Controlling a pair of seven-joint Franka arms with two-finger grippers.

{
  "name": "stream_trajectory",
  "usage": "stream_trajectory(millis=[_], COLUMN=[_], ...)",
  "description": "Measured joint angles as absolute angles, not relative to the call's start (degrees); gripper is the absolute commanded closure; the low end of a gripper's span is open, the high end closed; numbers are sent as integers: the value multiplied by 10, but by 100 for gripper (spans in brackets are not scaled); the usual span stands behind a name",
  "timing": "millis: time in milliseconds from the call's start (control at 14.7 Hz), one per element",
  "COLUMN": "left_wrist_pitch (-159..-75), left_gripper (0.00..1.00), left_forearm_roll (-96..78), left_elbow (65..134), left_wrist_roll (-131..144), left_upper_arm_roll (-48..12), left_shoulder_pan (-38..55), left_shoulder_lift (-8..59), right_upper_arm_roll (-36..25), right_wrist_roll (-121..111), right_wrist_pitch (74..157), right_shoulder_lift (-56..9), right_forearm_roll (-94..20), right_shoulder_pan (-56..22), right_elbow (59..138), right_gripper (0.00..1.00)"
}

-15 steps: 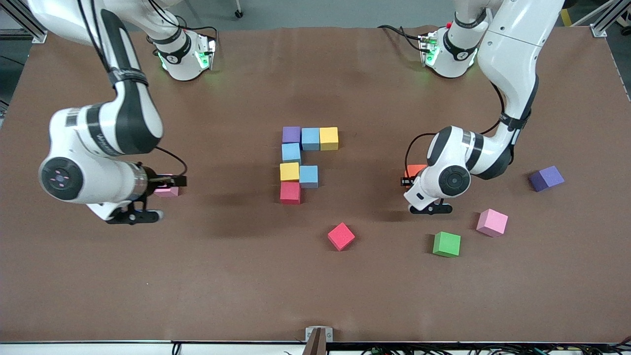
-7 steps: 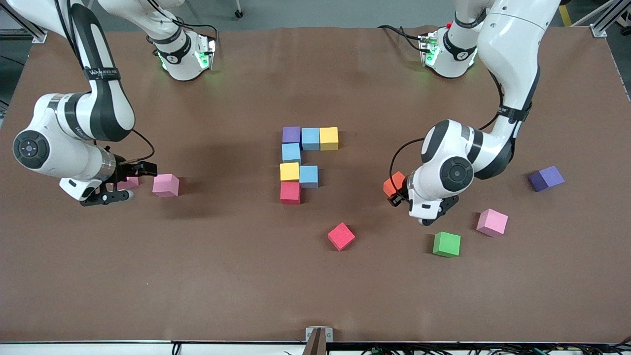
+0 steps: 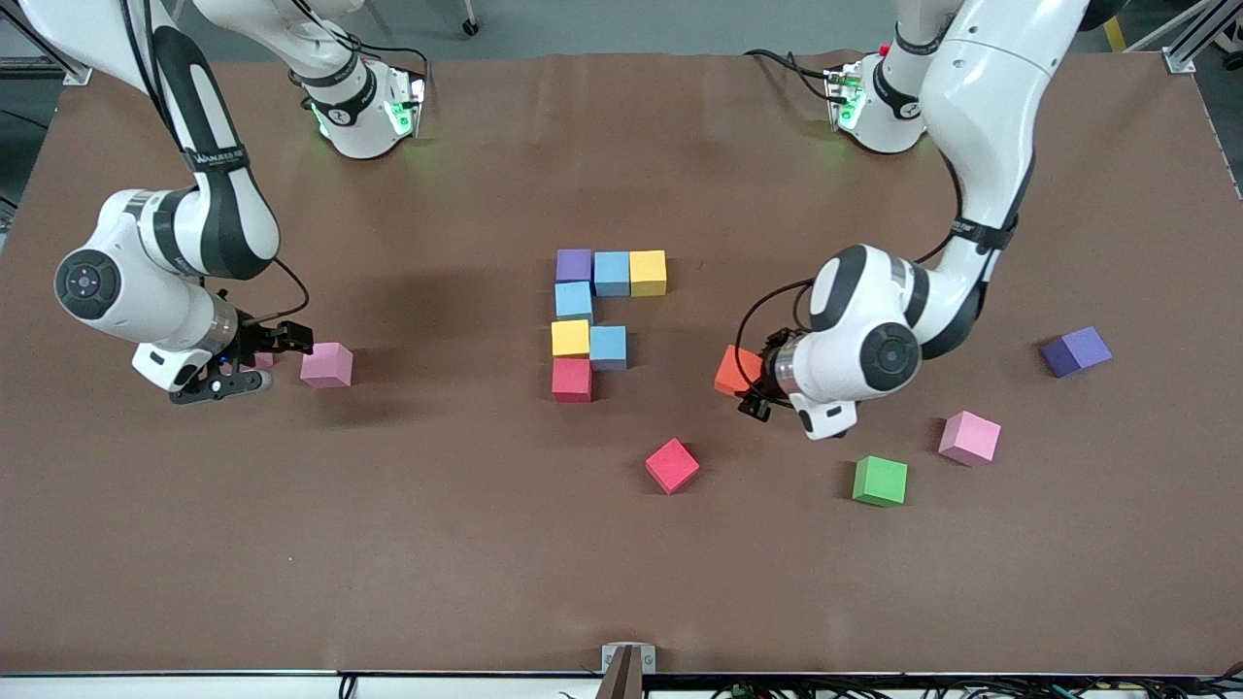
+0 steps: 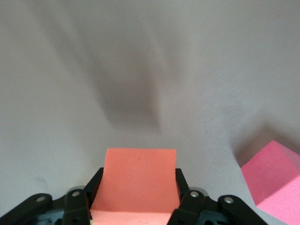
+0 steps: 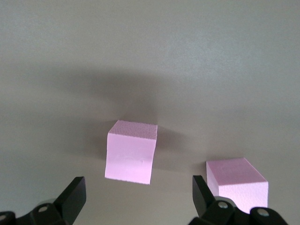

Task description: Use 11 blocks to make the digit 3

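I will build the digit 3, so my right gripper will next grab the pink block by its opposite sides, which leaves the pink block's textured side free.
Seven blocks form a partial figure mid-table: purple, light blue and yellow in a row, then light blue, yellow, light blue and red. My left gripper is shut on the orange block, over bare table between the figure and the green block. My right gripper hangs open at the right arm's end, over a pink block.
A loose red block lies nearer the camera than the figure. Another pink block and a dark purple one sit toward the left arm's end. A second pink block lies beside the right gripper's finger.
The left arm has carried the orange block toward the figure. The right arm swung toward its own end of the table, uncovering the pink block, then edged back.
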State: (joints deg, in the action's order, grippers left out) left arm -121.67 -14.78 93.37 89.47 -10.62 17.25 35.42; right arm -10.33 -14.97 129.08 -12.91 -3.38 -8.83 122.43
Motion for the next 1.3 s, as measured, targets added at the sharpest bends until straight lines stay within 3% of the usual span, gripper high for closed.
stream_trajectory(millis=[682,1296], left_wrist_pitch=[-1379,-1410], left_gripper=[84,84], left_forearm_roll=[-160,-149], left_elbow=[922,969], left_wrist_roll=[1177,1164], left_upper_arm_roll=[-103,-100], left_shoulder_pan=[280,292], left_shoulder_lift=[414,413], right_upper_arm_roll=[-94,-93], right_wrist_roll=[-151,-151], right_wrist_pitch=[1356,1425], right_shoulder_lift=[-175,-212], right_forearm_roll=[-34,-34], right_shoulder_pan=[-96,-111], right_elbow=[1250,1273], right_gripper=[0,0])
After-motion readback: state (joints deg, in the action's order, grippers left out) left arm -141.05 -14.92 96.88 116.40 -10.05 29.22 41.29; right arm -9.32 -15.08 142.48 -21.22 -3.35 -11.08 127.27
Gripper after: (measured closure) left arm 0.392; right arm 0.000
